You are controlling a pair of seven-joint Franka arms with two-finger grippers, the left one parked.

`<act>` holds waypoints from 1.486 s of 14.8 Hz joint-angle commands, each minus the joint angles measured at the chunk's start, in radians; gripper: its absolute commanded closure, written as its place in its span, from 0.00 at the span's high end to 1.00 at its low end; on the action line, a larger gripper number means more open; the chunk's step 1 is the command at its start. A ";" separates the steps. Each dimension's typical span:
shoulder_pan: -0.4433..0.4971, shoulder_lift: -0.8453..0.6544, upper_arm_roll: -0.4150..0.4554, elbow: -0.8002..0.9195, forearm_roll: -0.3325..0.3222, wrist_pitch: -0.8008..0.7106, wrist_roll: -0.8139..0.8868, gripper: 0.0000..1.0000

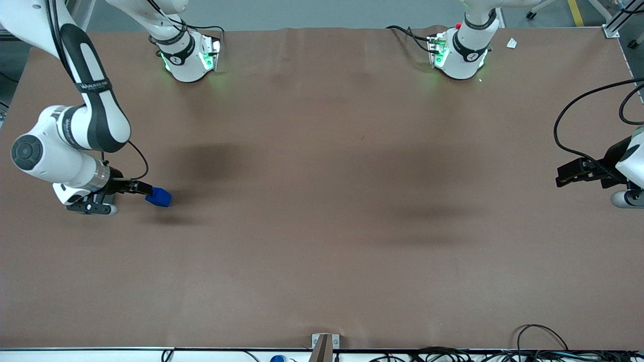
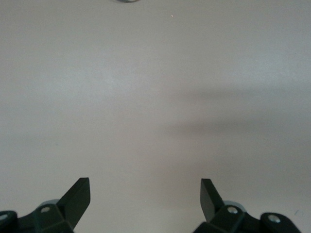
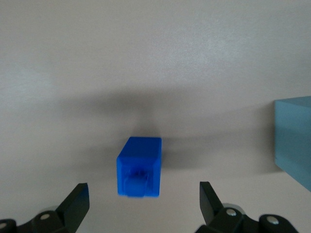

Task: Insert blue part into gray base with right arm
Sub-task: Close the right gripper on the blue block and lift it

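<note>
The plain end of the blue part has to stay free to go into the gray base, so I will grab the blue part by its stub end (image 3: 137,183) next with my right gripper.
The blue part (image 1: 159,197) lies on the brown table toward the working arm's end. In the right wrist view the blue part (image 3: 139,167) lies with its raised stub facing the camera. My right gripper (image 1: 145,189) is low over the table, right at the blue part. Its fingers (image 3: 77,200) are open wide, and the part sits just ahead of the gripper (image 3: 143,200), between the lines of the fingertips and untouched. The gray base (image 3: 294,141) shows as a pale grey-blue cube cut off by the frame edge, beside the blue part. It is hidden in the front view.
The two arm bases (image 1: 188,58) (image 1: 460,53) stand at the table edge farthest from the front camera. The parked arm's gripper (image 1: 578,173) hangs over its end of the table. Cables (image 1: 543,342) lie along the nearest edge.
</note>
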 commanded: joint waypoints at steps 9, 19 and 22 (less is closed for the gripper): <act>0.033 0.095 -0.001 -0.014 0.002 0.067 0.141 1.00; 0.032 0.088 -0.003 -0.011 0.001 0.030 0.141 0.46; 0.025 0.088 -0.003 -0.010 0.001 0.033 0.136 0.13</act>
